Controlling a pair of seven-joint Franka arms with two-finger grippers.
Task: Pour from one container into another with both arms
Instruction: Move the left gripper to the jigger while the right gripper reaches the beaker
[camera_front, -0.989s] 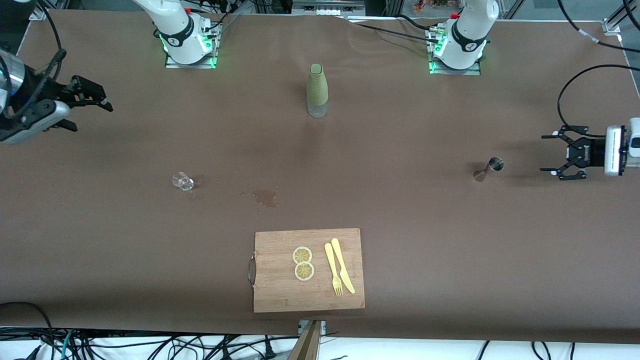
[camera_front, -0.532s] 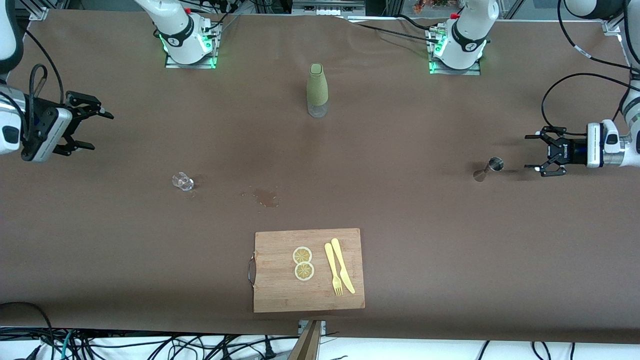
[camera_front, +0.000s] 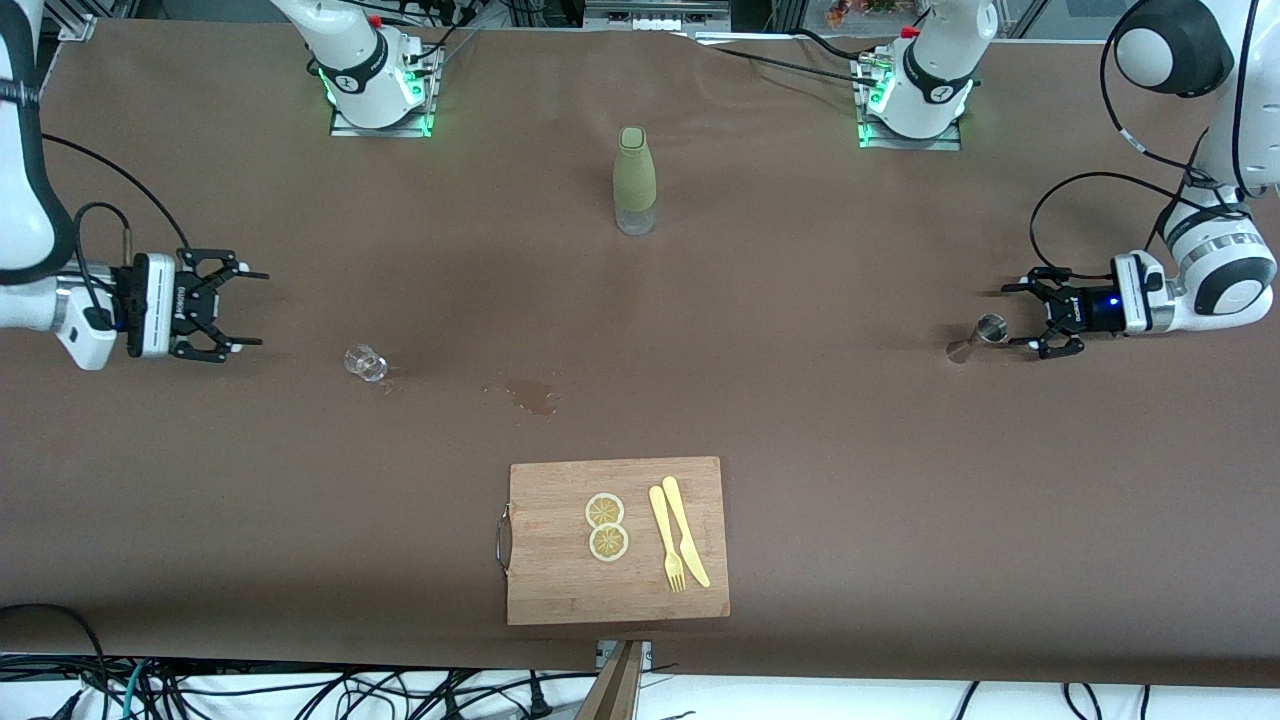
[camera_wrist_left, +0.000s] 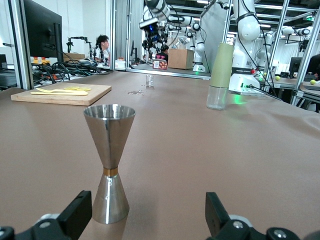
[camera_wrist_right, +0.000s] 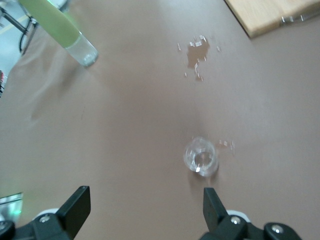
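The left gripper grabs the steel jigger by its narrow middle next. The jigger is then ready to catch the liquid poured from the clear glass.
A steel hourglass-shaped jigger stands upright toward the left arm's end of the table. My left gripper is open, low and level right beside it. In the left wrist view the jigger stands just ahead of the open gripper, close to one finger. A small clear glass stands toward the right arm's end. My right gripper is open and apart from it. The right wrist view shows the glass ahead of the open gripper, off to one finger's side.
A green-sleeved bottle stands mid-table near the bases. A wet spill lies between the glass and a wooden cutting board. The board holds two lemon slices, a yellow fork and a knife.
Both arms came down and swung in from the table's ends. The left gripper closed in on the jigger; the right gripper moved toward the glass. Both stayed open.
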